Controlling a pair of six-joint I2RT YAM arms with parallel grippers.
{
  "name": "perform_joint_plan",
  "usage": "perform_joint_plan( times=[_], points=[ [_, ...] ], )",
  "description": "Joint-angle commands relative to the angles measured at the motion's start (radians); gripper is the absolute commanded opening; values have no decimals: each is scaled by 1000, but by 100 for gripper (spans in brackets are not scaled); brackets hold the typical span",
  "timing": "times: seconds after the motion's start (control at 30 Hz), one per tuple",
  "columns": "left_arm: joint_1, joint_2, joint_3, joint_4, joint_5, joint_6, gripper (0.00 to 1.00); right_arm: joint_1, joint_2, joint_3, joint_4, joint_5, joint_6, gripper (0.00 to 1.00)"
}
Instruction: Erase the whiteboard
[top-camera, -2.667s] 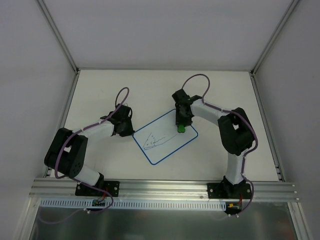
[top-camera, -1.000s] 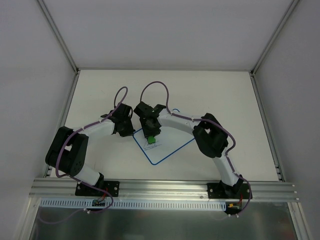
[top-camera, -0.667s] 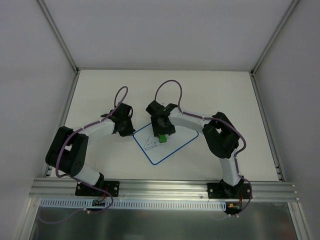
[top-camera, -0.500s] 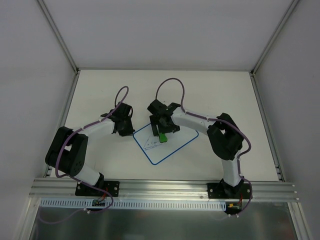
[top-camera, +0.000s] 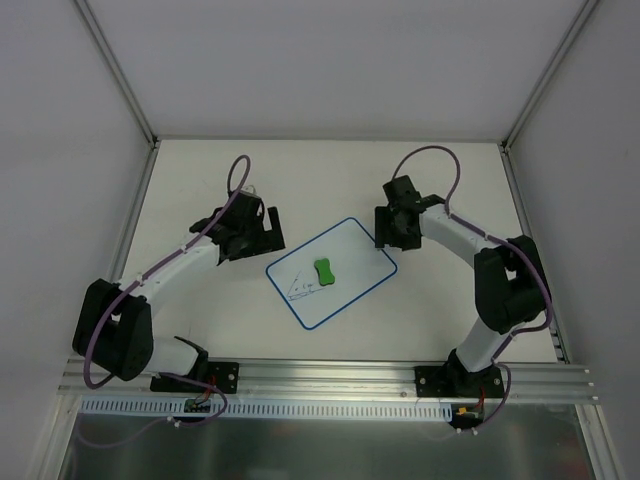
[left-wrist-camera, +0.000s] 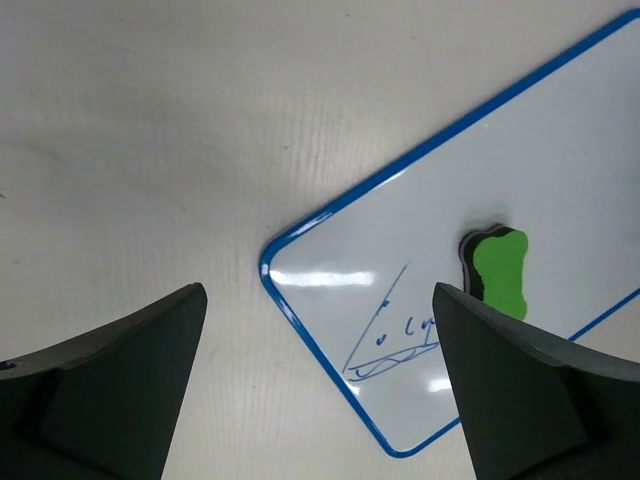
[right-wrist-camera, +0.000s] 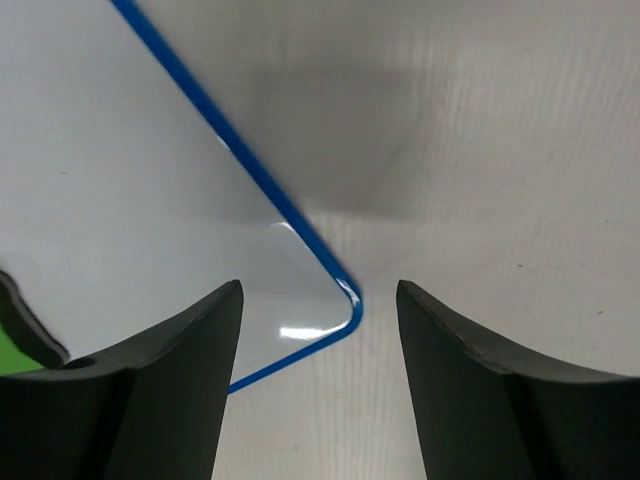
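Observation:
The left gripper grabs the green eraser across its narrow middle (top-camera: 324, 272) (left-wrist-camera: 498, 272) next, to keep the eraser's dark bottom on the whiteboard.
The whiteboard (top-camera: 356, 262) lies flat and tilted in the middle of the table, white with a thin blue rim. Dark scribbles (top-camera: 300, 289) mark its near-left part. A small green eraser (top-camera: 324, 272) rests loose on the board beside them. My left gripper (top-camera: 268, 234) hovers open well above the board's left corner; its wrist view shows that corner (left-wrist-camera: 266, 266), the scribbles (left-wrist-camera: 398, 338) and the eraser (left-wrist-camera: 497, 272). My right gripper (top-camera: 388, 230) stands open over the board's right corner (right-wrist-camera: 350, 300), holding nothing.
White walls with metal posts (top-camera: 155, 140) close in the table on three sides. An aluminium rail (top-camera: 330, 378) with both arm bases runs along the near edge. Bare table lies behind and to the right of the board.
My right gripper let go of the green eraser on the board and pulled back right to the board's corner. My left gripper opened and drew well up and away from the left corner.

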Motion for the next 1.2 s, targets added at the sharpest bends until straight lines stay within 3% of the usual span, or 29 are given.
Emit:
perform_joint_plan(
  times=[0.0, 0.13, 0.47, 0.7, 0.83, 0.97, 1.17],
  points=[
    [-57, -17, 46, -47, 2, -38, 98, -50, -15, -60, 46, -82, -75, 65],
    [-132, 21, 79, -54, -23, -74, 98, -91, 5, -104, 86, -140, -77, 52],
    [-283, 222, 222, -65, -75, -114, 95, -103, 25, -152, 118, -159, -83, 40],
    [-327, 357, 273, -70, -92, -155, 90, -119, 18, -176, 121, -162, -76, 27],
    [-352, 397, 302, -73, -109, -166, 81, -119, 14, -181, 121, -158, -76, 16],
    [-373, 422, 332, -82, -124, -177, 71, -120, 12, -183, 121, -153, -66, 13],
    [-402, 451, 348, -99, -147, -200, 66, -117, 11, -186, 121, -153, -57, 9]
  ],
)
